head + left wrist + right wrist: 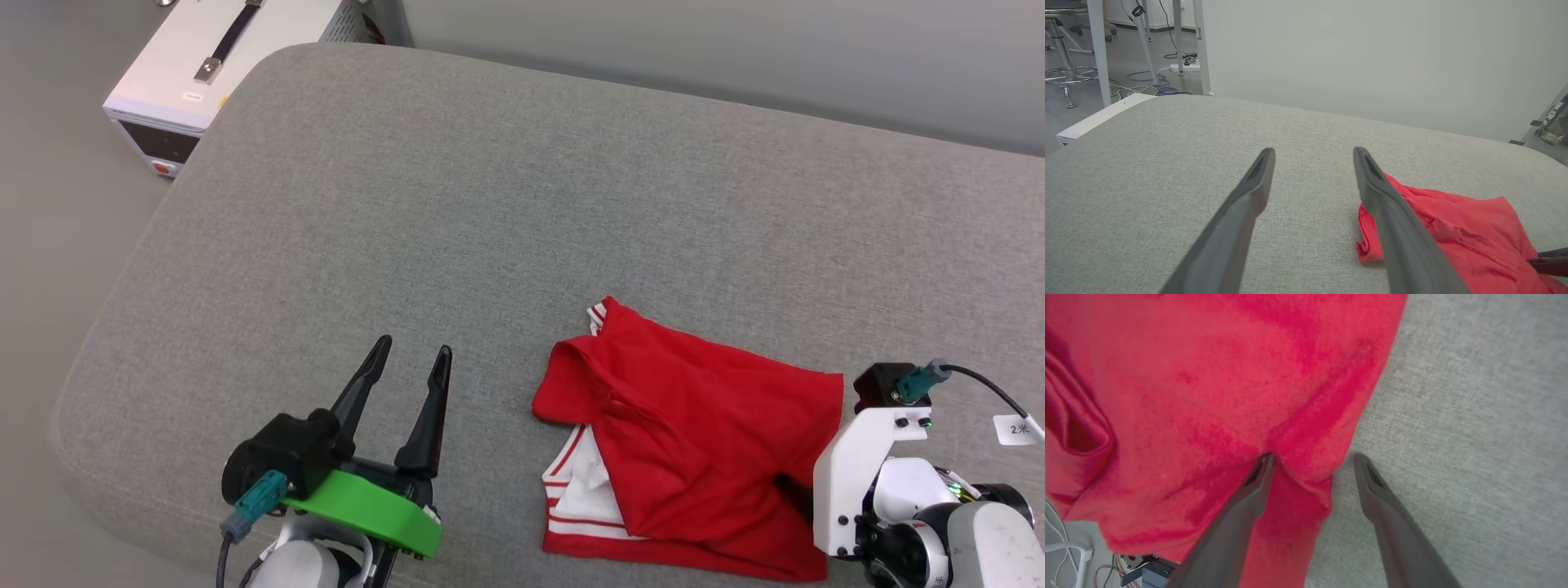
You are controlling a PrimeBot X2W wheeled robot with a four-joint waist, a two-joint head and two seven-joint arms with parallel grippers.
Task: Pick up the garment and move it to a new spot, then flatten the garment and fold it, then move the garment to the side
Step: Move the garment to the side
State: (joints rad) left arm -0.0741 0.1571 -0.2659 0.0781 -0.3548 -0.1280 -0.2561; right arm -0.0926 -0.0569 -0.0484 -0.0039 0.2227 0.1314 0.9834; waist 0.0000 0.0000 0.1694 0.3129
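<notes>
The red cloth (1207, 387) around the garment's raised fold lies loose on the table. My right gripper will next grab the garment by the raised fold at its edge (1312, 458).
The garment (694, 425) lies crumpled and folded over on the grey table (457, 204), red side up, with white striped trim showing at its near left. My left gripper (414, 345) hovers open to the left of it, a gap of bare table between them; in the left wrist view its fingers (1313, 151) stand wide apart with the garment (1453, 228) to the right. My right gripper (1313, 457) is open at the garment's (1208, 375) near right corner: one finger presses into the red fabric, the other rests over bare table, and a fold of cloth lies between them.
A white box-shaped device (204, 65) sits on the floor past the table's far left corner. A pale wall (735, 49) runs behind the table. The table's rounded left edge (90, 351) drops to the floor. Table legs and cables (1167, 61) stand beyond.
</notes>
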